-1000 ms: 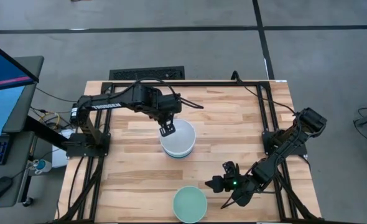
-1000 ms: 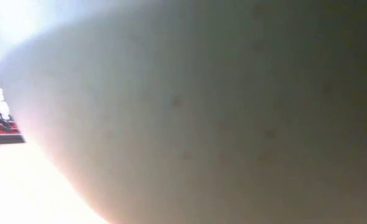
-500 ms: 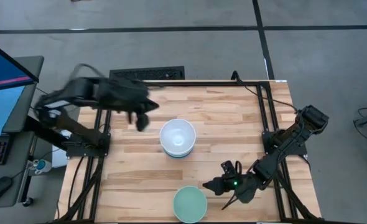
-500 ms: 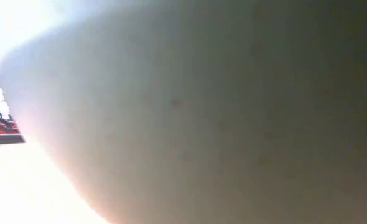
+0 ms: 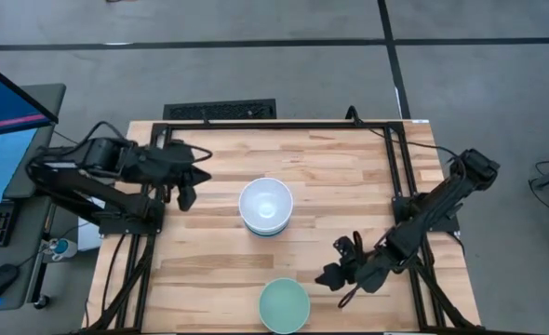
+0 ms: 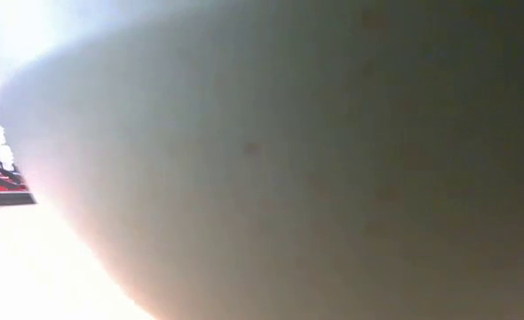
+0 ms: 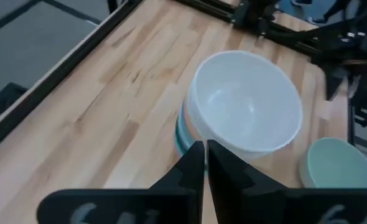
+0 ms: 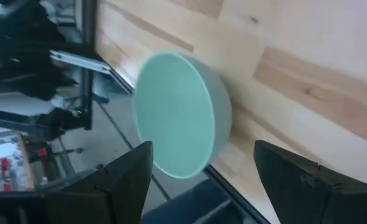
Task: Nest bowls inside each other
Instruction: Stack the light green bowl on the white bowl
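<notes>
I will next use my right gripper to grab the mint green bowl by its rim (image 5: 308, 300) (image 8: 213, 118), so that it can be nested in the stack.
A stack of nested bowls (image 5: 265, 207) stands mid-table, a white bowl (image 7: 246, 112) uppermost with turquoise and blue rims showing under it. A mint green bowl (image 5: 284, 305) sits apart by the table's near edge, resting on its base; it also shows in the right wrist view (image 8: 177, 115), and its wall (image 6: 333, 160) fills the low view. My left gripper (image 5: 186, 193) hovers shut over the table's left part, well clear of the stack. My right gripper (image 5: 330, 279) is open just right of the mint bowl, its fingers pointing at the bowl without touching it. The other bowls are stacked mid-table.
Bare wood lies between the stack and the mint bowl and across the table's far half. A black metal frame (image 5: 284, 124) runs round the table's edge. The mint bowl stands close to the near edge (image 8: 233, 155). A monitor (image 5: 5, 102) stands off the table's left.
My left gripper has left the rim of the top white bowl and swung quickly toward the table's left edge; the white bowl stays nested on the stack. My right gripper has drawn back slightly toward the right edge and stays open beside the mint bowl.
</notes>
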